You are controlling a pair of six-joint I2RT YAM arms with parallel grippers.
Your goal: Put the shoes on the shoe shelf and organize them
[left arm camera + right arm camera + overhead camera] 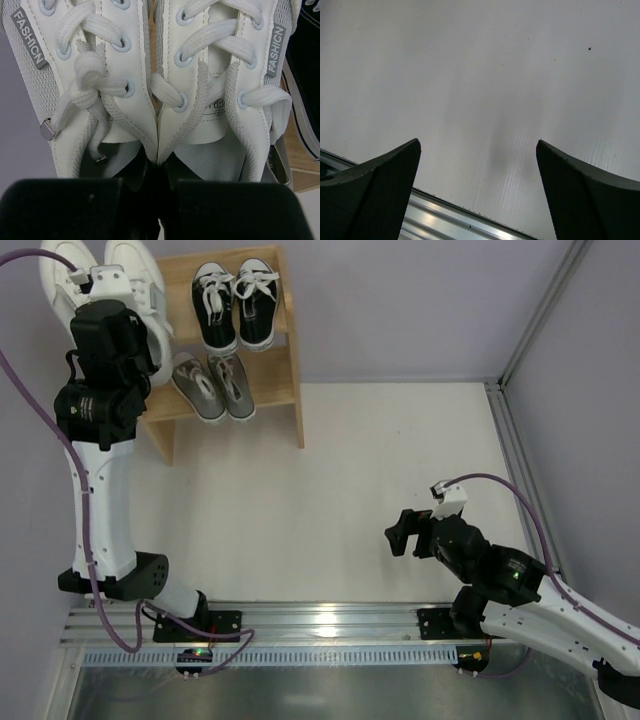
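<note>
The white pair hangs partly past the shelf's end, beside the shelf's upper level, so the left gripper needs to keep holding the pair and move it about 7 cm outward and about 4 cm down onto the shelf before letting go.
The all-white pair of shoes (95,275) hangs at the far left end of the wooden shoe shelf (287,365). My left gripper (108,302) is shut on them. In the left wrist view it (159,170) pinches the two inner collars together, with the left shoe (115,60) and the right shoe (220,65) side by side. The black pair with white toe caps (238,302) sits on the upper tier. The grey pair (212,385) sits on the lower tier. My right gripper (400,535) is open and empty over the white table, fingers wide apart in its wrist view (478,150).
A black shoe's edge (306,75) and shelf wood (302,162) show right of the white pair. The aluminium rail (320,625) runs along the near edge and also shows in the right wrist view (445,220). Grey walls stand behind and at the right.
</note>
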